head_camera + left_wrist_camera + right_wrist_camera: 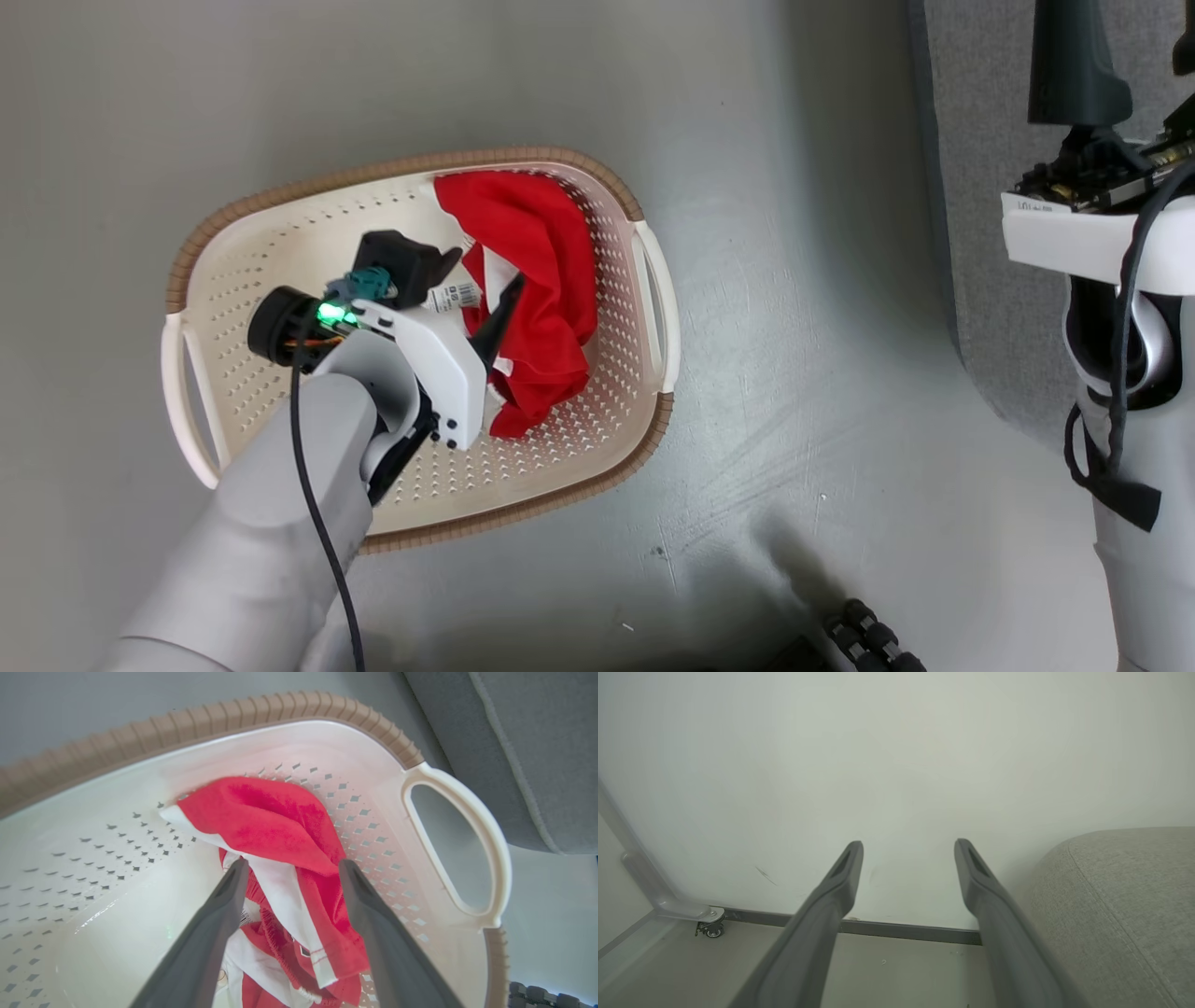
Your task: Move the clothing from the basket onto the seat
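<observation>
The clothing needs to be grabbed by its red upper edge (510,189) with my left gripper next, so that it can move from the basket onto the seat (980,187).
The cream basket (280,233) with a brown rim stands on the grey floor. Red clothing (537,280) with white trim lies bunched in its right half, and a white barcode tag (455,297) shows at its edge. My left gripper (292,868) is down inside the basket, open, its fingers (219,919) straddling a white-striped fold of the clothing (280,826) without closing on it. The grey seat (980,187) stands right of the basket. My right gripper (908,847) is open and holds nothing, raised beside the seat's rounded corner (1120,896) and facing a wall.
The basket's white side handle (486,826) faces the seat (537,742) across a strip of floor. A pale wall, a dark baseboard and a metal frame leg on a caster (710,927) lie beyond the right gripper. A dark ribbed part (868,639) sits at the bottom edge.
</observation>
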